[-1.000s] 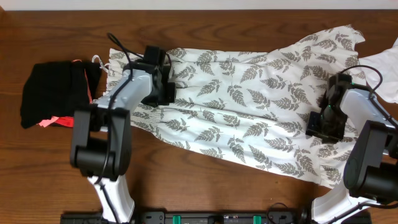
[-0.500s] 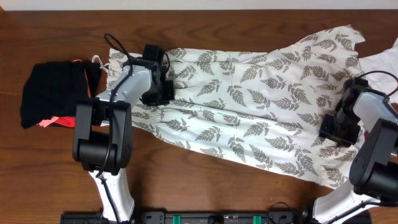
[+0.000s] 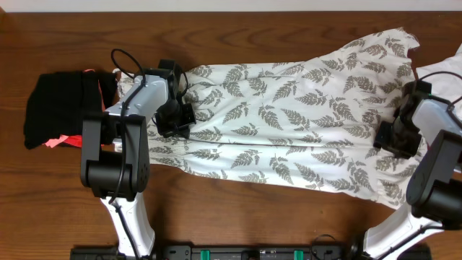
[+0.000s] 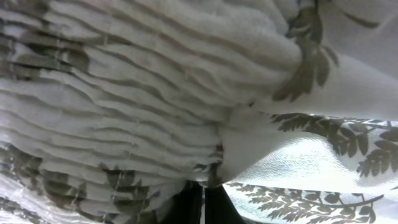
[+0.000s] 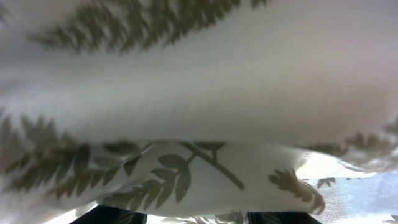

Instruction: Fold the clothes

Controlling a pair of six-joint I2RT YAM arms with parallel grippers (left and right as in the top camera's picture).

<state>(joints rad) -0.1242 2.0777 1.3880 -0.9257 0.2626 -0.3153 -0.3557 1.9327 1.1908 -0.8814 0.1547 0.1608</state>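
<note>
My right gripper is to grab the clothes (image 3: pixel 289 123) next by a thick fold at the wide skirt end, to straighten the skirt for folding.
The clothes (image 3: pixel 289 123), a white dress with grey-green fern print, lie spread across the wooden table from left to right. My left gripper (image 3: pixel 175 119) sits on the gathered, ribbed end of the dress. In the left wrist view its dark fingers (image 4: pixel 189 208) are pressed together on a pinched fold of the clothes (image 4: pixel 155 99). My right gripper (image 3: pixel 395 139) rests on the wide skirt end. In the right wrist view a thick fold of the clothes (image 5: pixel 199 124) bulges between the right gripper (image 5: pixel 196 219), hiding most of both fingers.
A black bundle with coral-pink trim (image 3: pixel 65 108) lies at the left, close to the dress's end. A plain white cloth (image 3: pixel 444 83) lies at the right edge beside the skirt. Bare wood (image 3: pixel 238 217) runs along the front.
The left gripper has moved left and toward the front, the right gripper to the right. The dress between them has been drawn out flatter, and its lower hem has straightened.
</note>
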